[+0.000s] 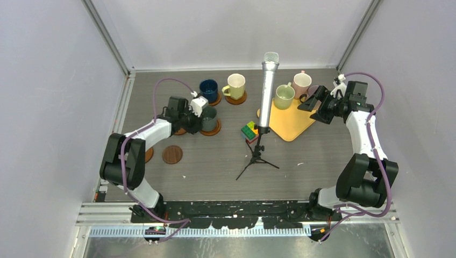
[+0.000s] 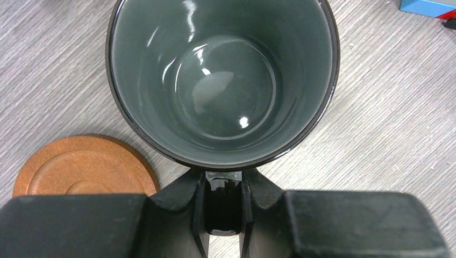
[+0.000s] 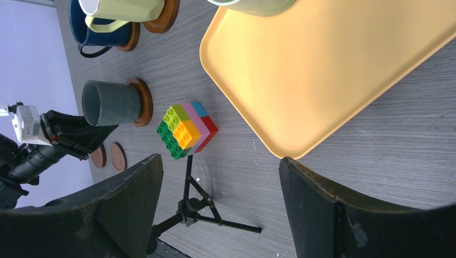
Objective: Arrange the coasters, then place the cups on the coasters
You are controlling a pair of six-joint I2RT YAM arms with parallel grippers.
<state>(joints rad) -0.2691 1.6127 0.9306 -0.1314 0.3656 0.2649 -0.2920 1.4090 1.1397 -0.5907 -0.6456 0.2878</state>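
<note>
The cup's base meets its coaster and the dark grey-green cup (image 1: 209, 118) would stay standing on the coaster, so it is now time for my left gripper to open.
My left gripper (image 1: 198, 119) (image 2: 224, 188) is shut on the handle of the dark grey-green cup (image 2: 223, 80) (image 1: 209, 118). In the right wrist view this cup's base rests against a coaster (image 3: 142, 102) (image 1: 213, 130). The dark blue cup (image 1: 208, 88) and the cream-yellow cup (image 1: 235, 84) each stand on a coaster at the back. On the yellow tray (image 1: 293, 124) is the pale green cup (image 1: 284, 95), and the pink cup (image 1: 301, 81) is behind it. Bare coasters (image 1: 172, 154) lie by the left arm (image 2: 80, 166). My right gripper (image 1: 311, 101) (image 3: 218, 177) hangs open and empty over the tray's right side.
A silver microphone (image 1: 268, 91) on a black tripod (image 1: 257, 158) stands mid-table, with a coloured brick block (image 1: 249, 131) (image 3: 187, 130) at its foot. Grey walls close the left, right and back sides.
</note>
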